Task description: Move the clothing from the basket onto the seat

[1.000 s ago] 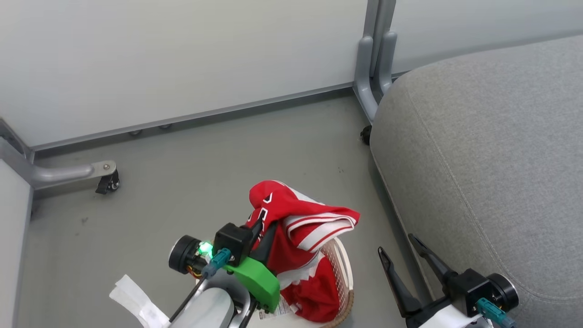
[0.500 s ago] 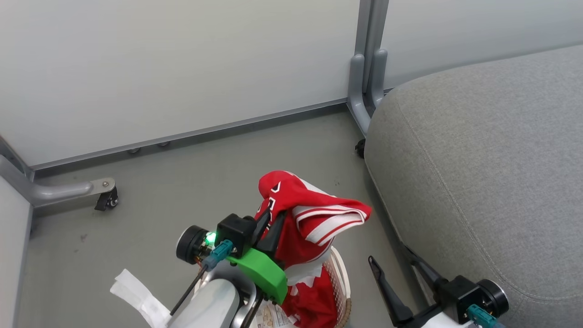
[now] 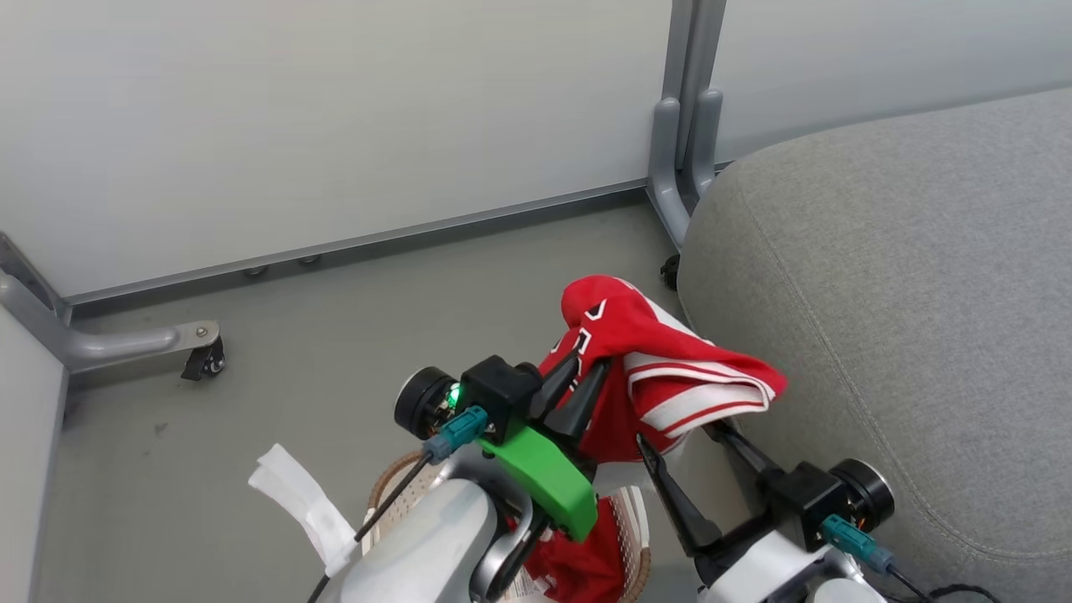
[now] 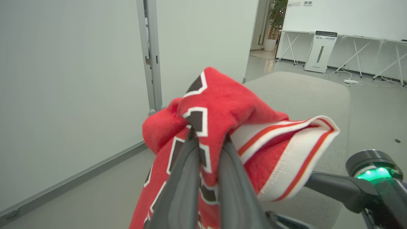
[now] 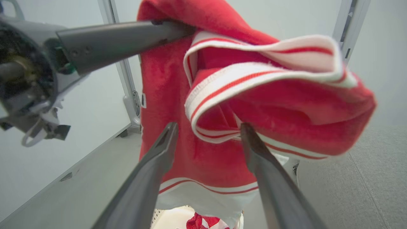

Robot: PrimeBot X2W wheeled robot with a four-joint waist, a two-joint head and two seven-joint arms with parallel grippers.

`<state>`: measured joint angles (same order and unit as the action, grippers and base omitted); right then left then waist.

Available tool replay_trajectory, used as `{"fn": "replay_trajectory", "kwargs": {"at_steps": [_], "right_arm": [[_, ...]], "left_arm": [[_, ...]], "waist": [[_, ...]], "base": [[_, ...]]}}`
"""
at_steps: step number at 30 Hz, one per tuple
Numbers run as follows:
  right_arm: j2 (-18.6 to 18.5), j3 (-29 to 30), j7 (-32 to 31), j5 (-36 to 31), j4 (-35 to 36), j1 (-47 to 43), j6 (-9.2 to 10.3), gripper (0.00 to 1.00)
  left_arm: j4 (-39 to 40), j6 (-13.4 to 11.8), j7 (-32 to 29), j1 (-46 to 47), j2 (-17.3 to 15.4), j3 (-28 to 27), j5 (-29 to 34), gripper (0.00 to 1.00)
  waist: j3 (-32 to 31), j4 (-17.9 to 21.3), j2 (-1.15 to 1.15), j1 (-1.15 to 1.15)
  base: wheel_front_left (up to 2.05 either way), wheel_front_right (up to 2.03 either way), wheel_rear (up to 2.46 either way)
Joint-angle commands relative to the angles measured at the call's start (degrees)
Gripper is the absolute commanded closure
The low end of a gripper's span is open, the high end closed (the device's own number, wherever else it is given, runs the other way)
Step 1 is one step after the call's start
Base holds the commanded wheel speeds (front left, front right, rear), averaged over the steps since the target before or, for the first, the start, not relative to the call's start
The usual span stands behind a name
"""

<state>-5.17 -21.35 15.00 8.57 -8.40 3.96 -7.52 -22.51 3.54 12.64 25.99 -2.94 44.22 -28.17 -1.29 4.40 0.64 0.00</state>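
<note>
Next, my right gripper pinches the jersey by its striped cuff [image 3: 712, 398], whose edge stands out in an open loop while the jersey's body hangs slack [image 3: 609, 432].
My left gripper [image 3: 586, 368] is shut on the red jersey [image 3: 662, 352] and holds it in the air, above the basket [image 3: 394, 490] and right beside the grey seat [image 3: 904, 293]. The striped cuff [image 3: 712, 398] droops toward the seat's edge. In the left wrist view the shut fingers [image 4: 190, 165] pinch the lettered jersey [image 4: 229, 108]. My right gripper [image 3: 677, 434] stands open just under the cuff; in its own view the open gripper [image 5: 208, 127] straddles the hanging jersey [image 5: 165, 95] without pinching it. A second red garment [image 3: 578, 569] lies in the basket.
Pale partition panels close the far side, with a grey metal post [image 3: 682, 142] beside the seat's corner. A caster foot [image 3: 201, 356] stands on the grey floor at left. A white strip [image 3: 301, 502] sticks out beside the basket.
My left gripper has carried the jersey higher and to the right, up to the seat's edge. The right gripper has come up and left under the cuff. The camera has shifted a little.
</note>
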Motion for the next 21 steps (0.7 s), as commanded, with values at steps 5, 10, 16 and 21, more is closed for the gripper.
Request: {"fn": "replay_trajectory", "kwargs": {"at_steps": [5,10,16,21], "right_arm": [[0.5,0.4,0.3,-0.4,-0.4,2.3,0.06,0.0],[0.9,0.4,0.3,-0.3,-0.6,3.0,0.06,0.0],[0.6,-0.7,0.3,0.0,-0.6,3.4,0.06,0.76],[0.4,-0.8,0.3,0.5,-0.8,3.4,0.06,1.0]], "left_arm": [[4.1,-0.7,-1.5,2.1,0.0,2.7,-2.8,1.0],[6.9,-1.2,-3.7,2.8,0.0,4.3,-4.5,1.0],[8.7,-1.4,-5.8,3.2,-0.6,4.8,-5.3,1.0],[9.3,-1.5,-5.7,2.8,-1.1,5.0,-5.3,1.0]], "waist": [[-0.2,-0.3,-0.64,0.0],[-0.4,-0.4,-0.64,0.0],[-0.4,-0.4,-0.64,0.0],[-0.4,-0.4,-0.64,0.0]], "base": [[0.0,0.0,0.0],[0.0,0.0,0.0],[0.0,0.0,0.0],[0.0,0.0,0.0]]}}
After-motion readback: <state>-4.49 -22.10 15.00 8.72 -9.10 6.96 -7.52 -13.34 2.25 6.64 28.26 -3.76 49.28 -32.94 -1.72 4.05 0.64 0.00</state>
